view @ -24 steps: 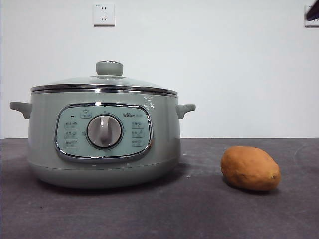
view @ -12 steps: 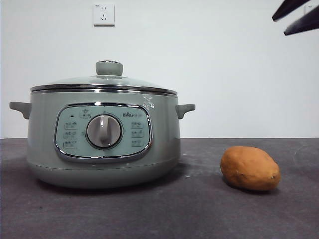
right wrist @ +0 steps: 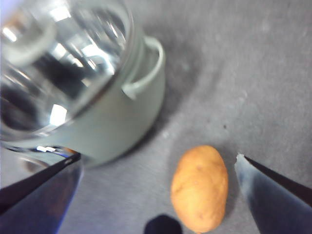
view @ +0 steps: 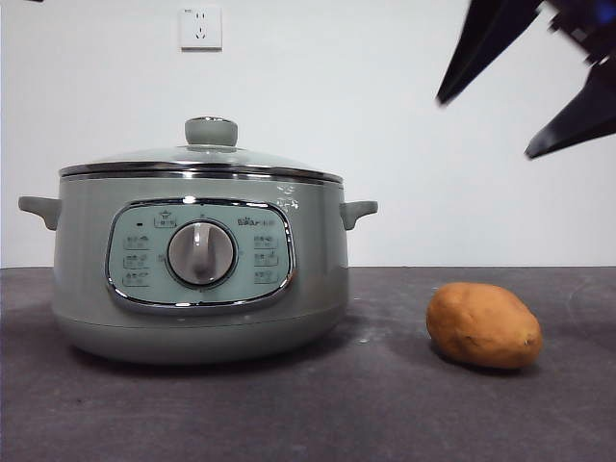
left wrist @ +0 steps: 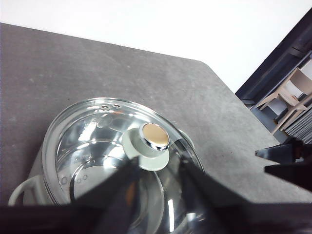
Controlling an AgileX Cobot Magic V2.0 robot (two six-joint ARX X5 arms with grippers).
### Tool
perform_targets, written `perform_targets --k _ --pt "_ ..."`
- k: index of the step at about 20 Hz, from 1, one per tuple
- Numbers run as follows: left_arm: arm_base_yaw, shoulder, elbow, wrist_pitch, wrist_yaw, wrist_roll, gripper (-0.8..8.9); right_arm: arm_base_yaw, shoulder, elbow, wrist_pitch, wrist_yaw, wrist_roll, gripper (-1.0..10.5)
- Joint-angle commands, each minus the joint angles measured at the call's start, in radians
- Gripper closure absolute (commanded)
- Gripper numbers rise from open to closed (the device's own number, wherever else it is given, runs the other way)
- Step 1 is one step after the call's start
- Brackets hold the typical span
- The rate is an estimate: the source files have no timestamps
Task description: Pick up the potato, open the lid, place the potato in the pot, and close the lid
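My right gripper grabs the orange-brown potato around its plump body [view: 482, 325] next, to put it in the pot [view: 197, 265].
The sage-green pot [view: 197, 265] stands on the left of the dark table, with the glass lid [view: 202, 159] and its green knob [view: 211, 131] resting on it. To its right the orange-brown potato [view: 483, 325] lies on the table, apart from the pot. My right gripper [view: 486, 125] hangs open high above the potato; the right wrist view shows the potato [right wrist: 201, 187] between the spread jaws of that gripper [right wrist: 155, 163], well below them. My left gripper [left wrist: 158, 168] hovers open above and to the left of the lid's knob [left wrist: 155, 139] without touching it.
A white wall with a socket [view: 200, 27] stands behind the table. Bare dark tabletop [view: 385, 404] lies in front of and between pot and potato. The table's far edge and some furniture [left wrist: 292, 92] beyond it show in the left wrist view.
My right gripper has come down and inward from the top right corner of the front view, looming larger above the potato. Pot, lid and potato have not moved.
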Motion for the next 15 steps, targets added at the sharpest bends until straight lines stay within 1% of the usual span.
perform_targets --k 1,3,5,7,9,13,14,15 --pt "-0.001 -0.002 0.008 0.012 -0.025 0.009 4.62 0.053 0.058 0.009 0.005 0.112 -0.001 3.6" --pt "-0.006 -0.002 0.024 0.02 -0.053 0.011 4.62 0.08 0.133 0.01 0.005 0.182 0.003 3.6" --pt "-0.023 -0.002 0.063 0.02 -0.067 0.019 4.62 0.086 0.216 0.01 0.006 0.217 0.008 3.6" --pt "-0.047 -0.002 0.106 0.006 -0.091 0.061 4.62 0.086 0.301 0.017 0.008 0.222 0.008 3.6" --pt "-0.077 -0.002 0.138 -0.021 -0.127 0.076 4.62 0.086 0.377 0.022 0.029 0.215 0.008 3.6" --pt "-0.128 -0.002 0.146 -0.037 -0.167 0.093 4.63 0.086 0.491 0.022 0.081 0.215 0.017 3.6" --pt "-0.136 -0.002 0.146 -0.045 -0.179 0.093 4.63 0.085 0.509 0.022 0.081 0.215 0.026 4.0" --pt "-0.143 -0.002 0.146 -0.053 -0.183 0.101 4.63 0.084 0.52 0.022 0.081 0.215 0.026 5.2"
